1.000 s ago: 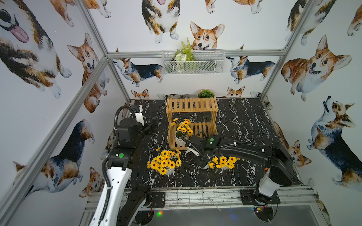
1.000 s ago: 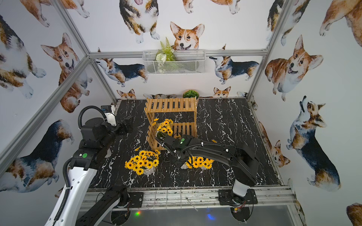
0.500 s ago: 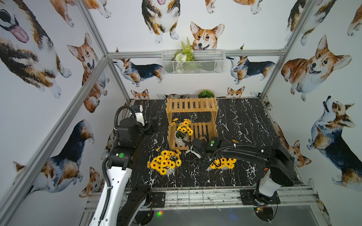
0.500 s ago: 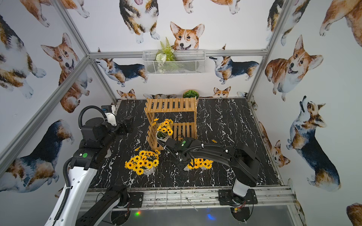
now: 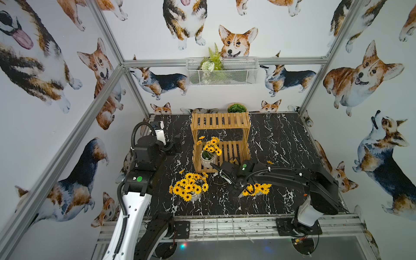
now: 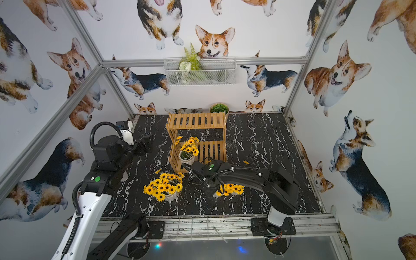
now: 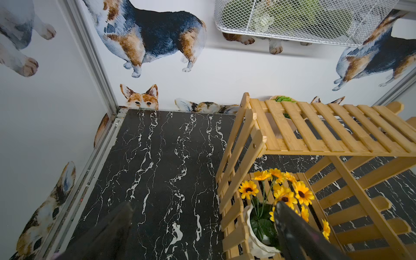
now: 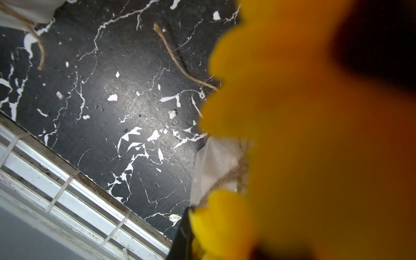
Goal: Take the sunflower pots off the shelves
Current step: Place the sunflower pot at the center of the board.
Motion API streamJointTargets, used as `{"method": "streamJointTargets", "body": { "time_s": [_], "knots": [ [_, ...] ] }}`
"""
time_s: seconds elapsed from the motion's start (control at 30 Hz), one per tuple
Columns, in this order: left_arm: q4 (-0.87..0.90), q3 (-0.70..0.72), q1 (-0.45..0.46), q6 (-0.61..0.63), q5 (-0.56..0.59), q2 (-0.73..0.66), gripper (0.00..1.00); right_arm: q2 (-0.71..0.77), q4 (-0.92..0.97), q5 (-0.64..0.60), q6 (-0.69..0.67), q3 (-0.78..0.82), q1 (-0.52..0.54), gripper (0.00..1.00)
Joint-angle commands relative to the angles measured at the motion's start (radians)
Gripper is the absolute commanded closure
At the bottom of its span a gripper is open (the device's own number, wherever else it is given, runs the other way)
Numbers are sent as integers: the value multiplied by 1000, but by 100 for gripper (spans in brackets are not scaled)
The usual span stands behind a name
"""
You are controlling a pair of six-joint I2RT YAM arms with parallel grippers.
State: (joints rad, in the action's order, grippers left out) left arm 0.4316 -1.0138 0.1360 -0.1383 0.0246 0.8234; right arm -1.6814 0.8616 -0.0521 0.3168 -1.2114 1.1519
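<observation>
The sunflower pot is low over the flat marble and would settle at the front of the table, so the robot's right gripper needs to release the pot now.
The shelves stand mid-table, top tier bare. One sunflower pot sits at the left end of the lower tier. Another sunflower pot stands on the table in front. My right gripper points down into a third pot's blossoms at the front of the table and is shut on that pot. Blurred petals fill much of the right wrist view, leaving part of the white pot wall, one finger, the table and the front rail visible. My left gripper hangs open left of the shelves, nothing between its fingers.
A white wire basket with a fern hangs on the back wall. A bowl of green foliage sits behind the shelves. Loose petals and twine strands lie on the black marble table. The metal front rail is close by.
My right arm has sunk slightly with its pot at the front of the table. The left arm has not moved.
</observation>
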Motion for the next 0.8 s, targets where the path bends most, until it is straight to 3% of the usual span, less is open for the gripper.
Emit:
{"method": "streamJointTargets", "body": {
  "time_s": [0.0, 0.23, 0.77],
  "knots": [
    [-31, 4, -3, 0, 5, -2, 0, -3, -27, 3, 13, 4, 1, 93],
    [-32, 7, -2, 2, 6, -5, 0, 1, -26, 11, 13, 0, 2, 84],
    [-34, 9, -3, 3, 8, -7, 0, 31, 7, 31, 11, -47, 3, 53]
  ]
}}
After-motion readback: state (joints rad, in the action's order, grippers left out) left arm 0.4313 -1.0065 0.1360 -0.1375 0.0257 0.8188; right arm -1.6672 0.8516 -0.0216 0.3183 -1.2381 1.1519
